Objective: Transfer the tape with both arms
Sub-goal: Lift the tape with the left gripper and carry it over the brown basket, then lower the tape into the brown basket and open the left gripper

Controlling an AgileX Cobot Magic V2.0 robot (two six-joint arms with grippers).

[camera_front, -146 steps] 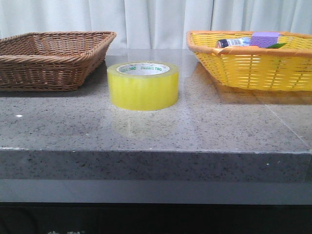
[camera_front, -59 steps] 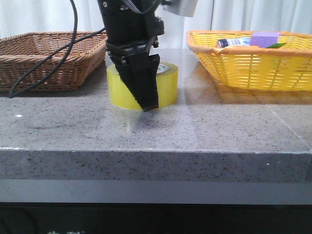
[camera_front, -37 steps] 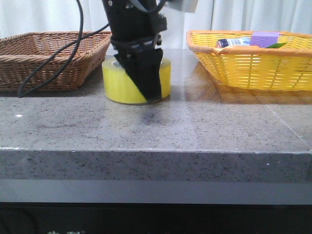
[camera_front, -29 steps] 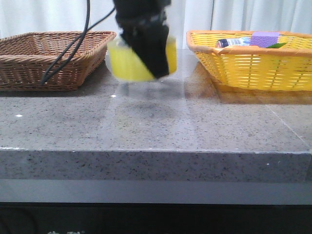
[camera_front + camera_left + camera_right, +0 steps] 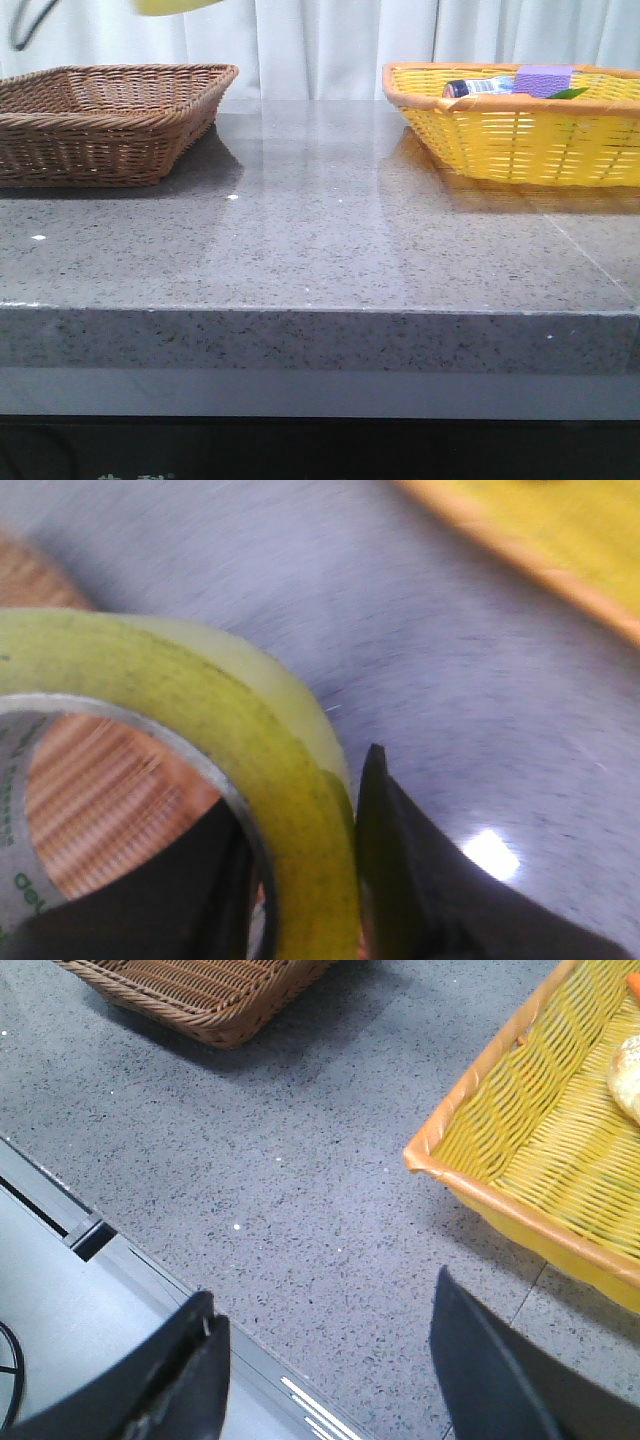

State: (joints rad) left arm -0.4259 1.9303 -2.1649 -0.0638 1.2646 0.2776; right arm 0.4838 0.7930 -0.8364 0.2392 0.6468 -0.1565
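Note:
I should lower the tape into the basket before my left gripper releases it, because the tape's yellow lower edge (image 5: 165, 10) hangs above the brown wicker basket's rim (image 5: 120, 75).
The tape (image 5: 290, 810), a translucent yellow roll with a pale face ring and green print, is held in my left gripper (image 5: 310, 880). One finger is inside the core and the other finger (image 5: 400, 870) presses on the outer wall. In the front view only the roll's blurred yellow lower edge (image 5: 175, 6) shows at the top left, high above the table; the left gripper itself is out of that frame. My right gripper (image 5: 325, 1370) is open and empty, above the table's front edge, and is not seen in the front view.
A brown wicker basket (image 5: 110, 115) stands at the back left and also shows in the right wrist view (image 5: 200, 990). A yellow woven basket (image 5: 520, 130) with a bottle and a purple item stands at the back right, near the right gripper (image 5: 540, 1160). A grey stone table (image 5: 320, 250) lies between.
My left gripper came down over the tape, shut on its wall, and lifted it up and to the left, out of the front view's top edge.

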